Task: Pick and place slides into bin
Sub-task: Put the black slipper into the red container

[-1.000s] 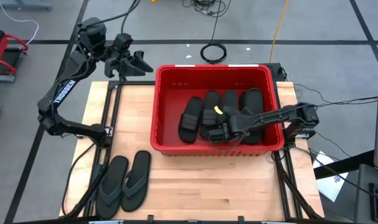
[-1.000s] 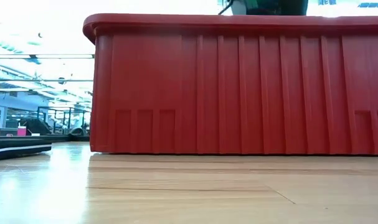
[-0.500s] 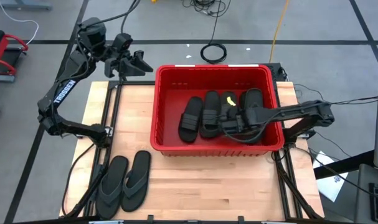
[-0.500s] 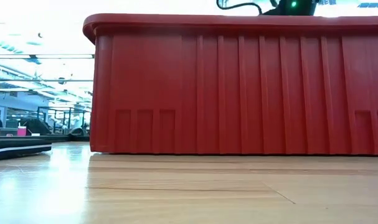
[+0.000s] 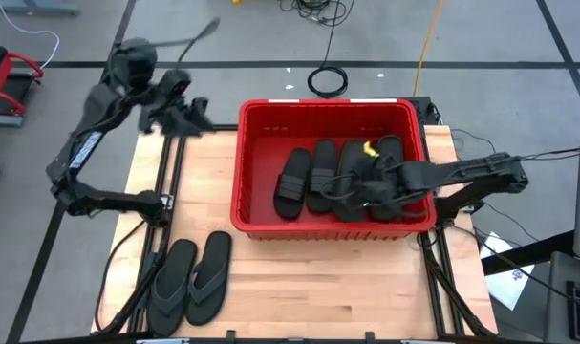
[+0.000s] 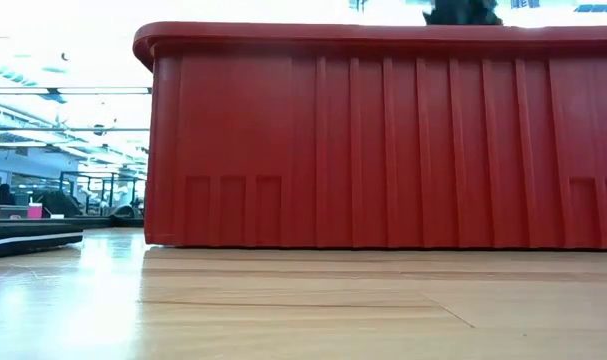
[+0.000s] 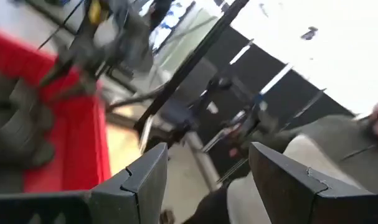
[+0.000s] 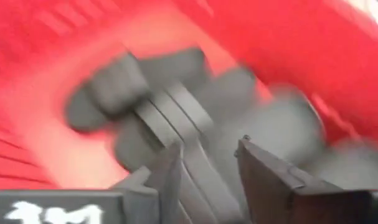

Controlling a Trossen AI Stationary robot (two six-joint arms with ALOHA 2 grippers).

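I need to grab the dark grey flip-flop by its thong strap [image 5: 209, 276] with my left gripper next. Then it can go into the red bin [image 5: 251, 162].
The red bin [image 5: 251, 162] stands on the table's far right half; its ribbed wall fills the low view [image 6: 383, 140]. Several black slides [image 5: 313, 177] lie side by side on its floor and also show in the right wrist view [image 8: 170, 106]. Two dark grey flip-flops [image 5: 189, 277] lie flat on the table near the front left; one shows in the low view [image 6: 23, 235]. My right gripper [image 5: 358, 196] is open and empty inside the bin, just above the slides [image 8: 207, 165]. My left gripper [image 5: 194, 113] is open and empty in the air beyond the table's far left corner [image 7: 207, 180].
Bare wood lies between the flip-flops and the bin's near wall [image 5: 328, 229]. A coiled black cable [image 5: 328, 79] lies on the floor behind the bin. The table's metal frame rails [image 5: 165, 191] run along both sides.
My right gripper has moved inside the bin from its near wall toward the table's right and far side, and the arm has drawn back to the right. My left arm has swung toward the table's left edge and a little nearer; its picture is blurred with motion.
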